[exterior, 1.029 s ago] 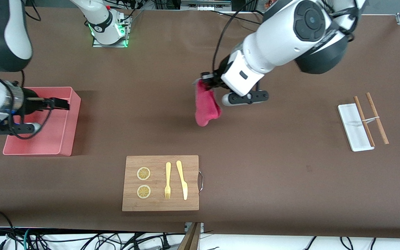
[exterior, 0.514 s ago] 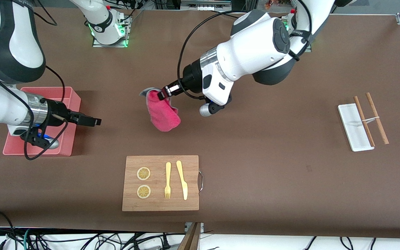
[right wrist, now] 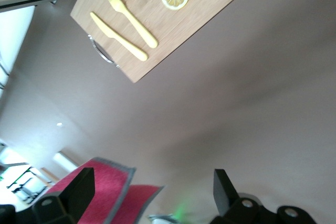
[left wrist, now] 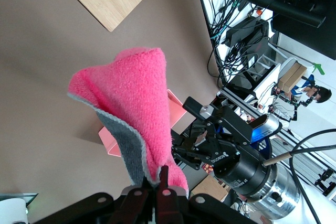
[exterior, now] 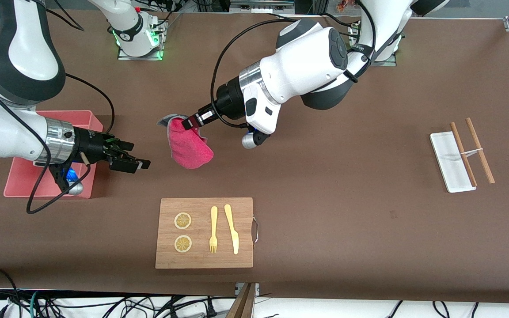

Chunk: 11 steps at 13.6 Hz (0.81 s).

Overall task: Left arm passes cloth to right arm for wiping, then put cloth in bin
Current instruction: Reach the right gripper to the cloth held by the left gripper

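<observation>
My right gripper is to grab the cloth next by its grey edge (exterior: 165, 119), so that the cloth's pink side (exterior: 191, 151) stays free to wipe.
The magenta-pink cloth (exterior: 189, 148) with its grey reverse hangs in the air over the bare table, pinched at one corner by my left gripper (exterior: 191, 123), which is shut on it. In the left wrist view the cloth (left wrist: 137, 93) droops from the closed left gripper (left wrist: 157, 183). My right gripper (exterior: 138, 155) is open, just off the bin's corner, pointing at the cloth with a small gap left. The right wrist view shows the right gripper (right wrist: 152, 179) wide apart and the cloth (right wrist: 102, 182) close ahead, not between the fingers. The salmon-pink bin (exterior: 87, 118) sits at the right arm's end.
A wooden cutting board (exterior: 203, 258) with two lemon slices (exterior: 183, 221), a yellow fork (exterior: 213, 229) and a knife (exterior: 232, 229) lies nearer the front camera than the cloth. A white tray (exterior: 448, 165) and chopsticks (exterior: 480, 150) lie at the left arm's end.
The left arm has carried the cloth toward the right arm's end of the table. The right gripper has moved off the bin toward the cloth, opening on the way.
</observation>
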Available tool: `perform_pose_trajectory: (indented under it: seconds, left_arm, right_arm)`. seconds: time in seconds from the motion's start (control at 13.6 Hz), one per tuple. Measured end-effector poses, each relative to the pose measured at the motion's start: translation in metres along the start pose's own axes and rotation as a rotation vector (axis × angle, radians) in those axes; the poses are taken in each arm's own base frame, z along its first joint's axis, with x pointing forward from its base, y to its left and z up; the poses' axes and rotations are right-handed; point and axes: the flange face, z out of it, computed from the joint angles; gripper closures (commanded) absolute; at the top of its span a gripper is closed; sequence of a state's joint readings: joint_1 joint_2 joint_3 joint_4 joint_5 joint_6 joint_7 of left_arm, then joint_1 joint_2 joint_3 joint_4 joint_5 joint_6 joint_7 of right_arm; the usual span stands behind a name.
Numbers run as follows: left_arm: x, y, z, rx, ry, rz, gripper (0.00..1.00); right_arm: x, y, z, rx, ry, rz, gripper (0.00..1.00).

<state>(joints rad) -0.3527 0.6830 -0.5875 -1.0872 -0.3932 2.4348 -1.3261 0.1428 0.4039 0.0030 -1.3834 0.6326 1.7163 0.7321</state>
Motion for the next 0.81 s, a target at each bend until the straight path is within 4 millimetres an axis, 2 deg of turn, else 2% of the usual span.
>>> perform_pose_trajectory:
  seconds: [0.44, 0.81]
  left_arm:
    - [0.004, 0.000, 0.001, -0.001, 0.000, -0.006, 1.00]
    - [0.006, 0.001, 0.000, -0.005, 0.002, -0.008, 1.00]
  right_arm:
    - [-0.001, -0.009, 0.016, 0.068, -0.097, 0.188, 0.00]
    - [-0.015, -0.031, 0.049, 0.082, -0.093, 0.276, 0.00]
